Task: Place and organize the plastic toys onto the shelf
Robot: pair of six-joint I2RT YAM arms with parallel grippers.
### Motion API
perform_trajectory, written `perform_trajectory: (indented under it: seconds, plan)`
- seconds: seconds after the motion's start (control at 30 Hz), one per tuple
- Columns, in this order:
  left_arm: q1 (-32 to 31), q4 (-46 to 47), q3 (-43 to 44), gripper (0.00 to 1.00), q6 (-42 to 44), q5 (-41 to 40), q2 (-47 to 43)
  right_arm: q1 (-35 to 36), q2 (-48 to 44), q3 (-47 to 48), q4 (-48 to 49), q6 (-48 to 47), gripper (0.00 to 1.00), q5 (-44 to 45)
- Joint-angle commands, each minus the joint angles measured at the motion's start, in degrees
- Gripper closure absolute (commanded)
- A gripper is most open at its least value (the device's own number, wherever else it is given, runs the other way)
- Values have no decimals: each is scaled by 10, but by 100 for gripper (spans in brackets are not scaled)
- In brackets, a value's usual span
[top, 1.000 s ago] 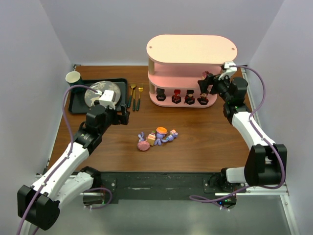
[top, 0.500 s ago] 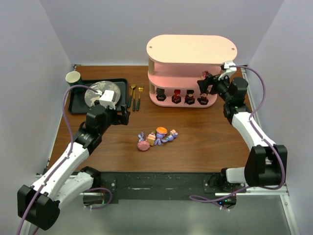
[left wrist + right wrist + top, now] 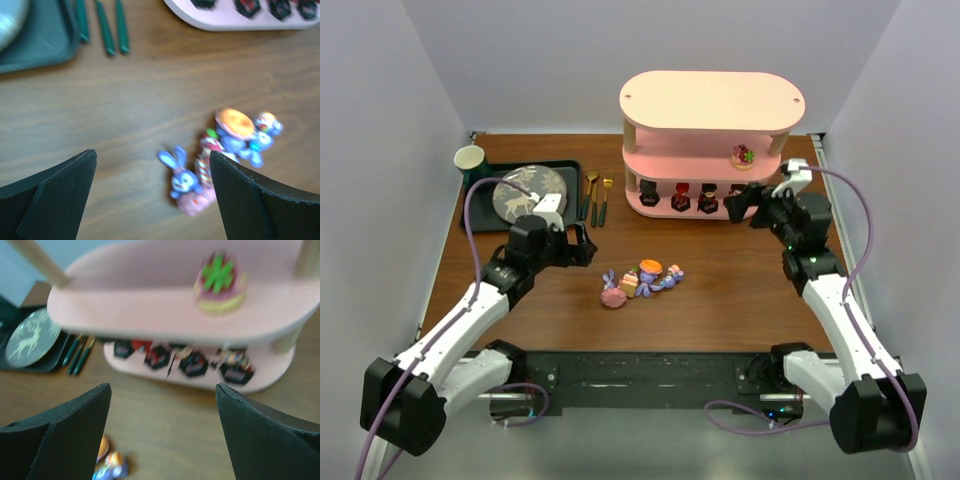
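Observation:
The left gripper grabs the strawberry cake toy by its layered cake base (image 3: 628, 289) (image 3: 203, 170) next. That leaves the toy's top free for the right gripper, which will reach for it.
The pink shelf (image 3: 710, 100) stands at the back right. A small pink and red toy (image 3: 743, 156) with a green top (image 3: 220, 282) rests on its middle tier. Dark toys (image 3: 680, 202) line the bottom tier (image 3: 194, 362). The other toys lie in a cluster (image 3: 640, 280) on the table's middle, among them a purple-blue bunny (image 3: 181, 177) and an orange-capped one (image 3: 234, 125). My left gripper (image 3: 582, 243) hangs open just left of the cluster (image 3: 152, 155). My right gripper (image 3: 738, 205) is open and empty in front of the shelf's right end (image 3: 163, 390).
A black tray (image 3: 478, 205) with a deer-patterned plate (image 3: 523, 190) sits at the back left, a green cup (image 3: 469, 158) behind it. Three gold utensils (image 3: 598, 198) lie between the tray and the shelf. Walls close in on three sides.
My right gripper has drawn back and down from the middle tier, leaving the pink and red toy there. My left gripper has shifted right and nearer, towards the cluster.

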Motion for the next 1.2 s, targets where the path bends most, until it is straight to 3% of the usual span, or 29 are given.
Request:
perform_trajectory:
  seconds: [0.0,0.23,0.37,0.53,0.77,0.97,1.17]
  plan:
    - [-7,3,-42,0,-89,98,-26,38,-34,-52,-57,44,11,-17]
    - [-76,35,-83,0,-155,94,-40,93,-62,-121,-56,95,11,-35]
    - [-153,21,-34,2,-166,37,3,105,-82,-153,-56,111,11,-37]
    - [-203,-57,45,8,-144,-90,88,107,-117,-174,-86,110,11,-35]
    - [-292,-112,160,17,-118,-188,213,109,-152,-200,-102,113,11,-39]
    - [-331,-176,224,24,-115,-261,308,109,-165,-209,-108,116,11,-47]
    - [-344,-181,239,36,-119,-263,354,108,-171,-215,-113,113,11,-49]
